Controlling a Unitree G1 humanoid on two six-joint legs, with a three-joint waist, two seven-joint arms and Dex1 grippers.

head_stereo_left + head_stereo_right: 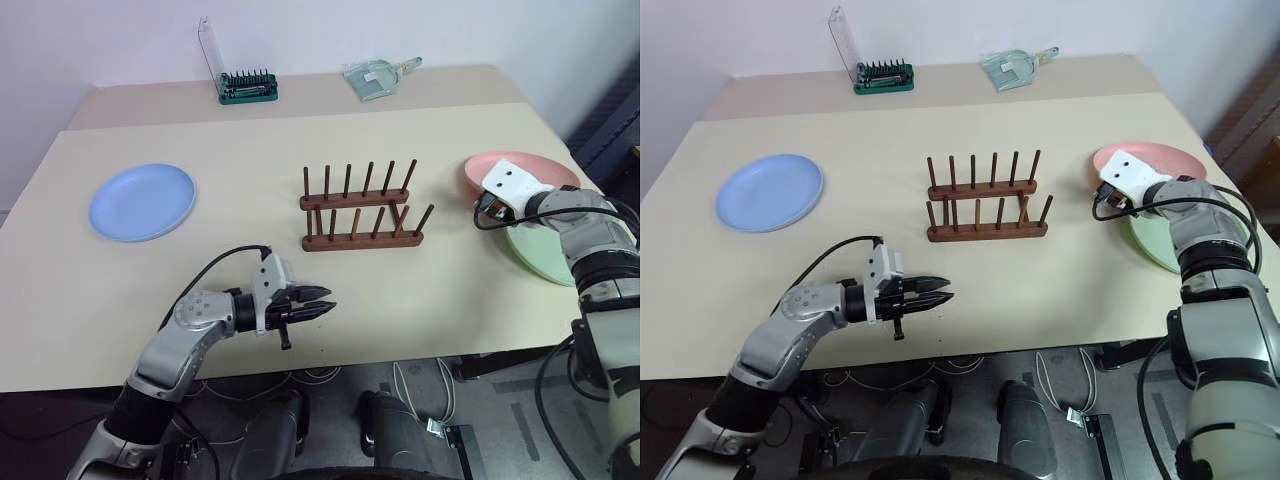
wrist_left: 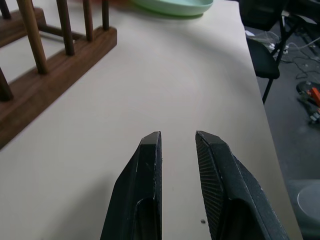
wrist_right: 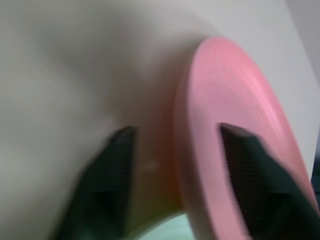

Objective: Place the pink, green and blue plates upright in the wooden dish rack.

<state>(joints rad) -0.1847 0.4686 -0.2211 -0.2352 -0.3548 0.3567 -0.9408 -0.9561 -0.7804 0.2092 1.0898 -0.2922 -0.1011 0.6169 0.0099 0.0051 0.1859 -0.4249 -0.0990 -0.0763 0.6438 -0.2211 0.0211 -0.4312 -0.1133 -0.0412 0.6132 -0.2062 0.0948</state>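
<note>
The robot's right gripper needs to grab the pink plate by its thin raised rim [image 3: 192, 150] next, because the plate is much wider than the open fingers.
The wooden dish rack [image 1: 360, 210] stands empty of plates at the table's middle. A blue plate [image 1: 142, 201] lies flat at the far left. At the right edge the pink plate [image 1: 540, 165] lies flat with the green plate [image 1: 535, 255] just in front of it. My right gripper [image 3: 176, 130] is open, its fingers astride the pink plate's [image 3: 240, 100] near rim, one over the plate and one over the table. Near the front edge my left gripper [image 1: 328, 300] hovers, pointing right, slightly open with nothing between its fingers [image 2: 147, 160].
At the back of the table stand a green tool-bit case [image 1: 248, 88] with a raised clear lid and a pale green dustpan-like item [image 1: 375, 78]. A dark chair [image 2: 262, 55] sits beyond the table's right edge.
</note>
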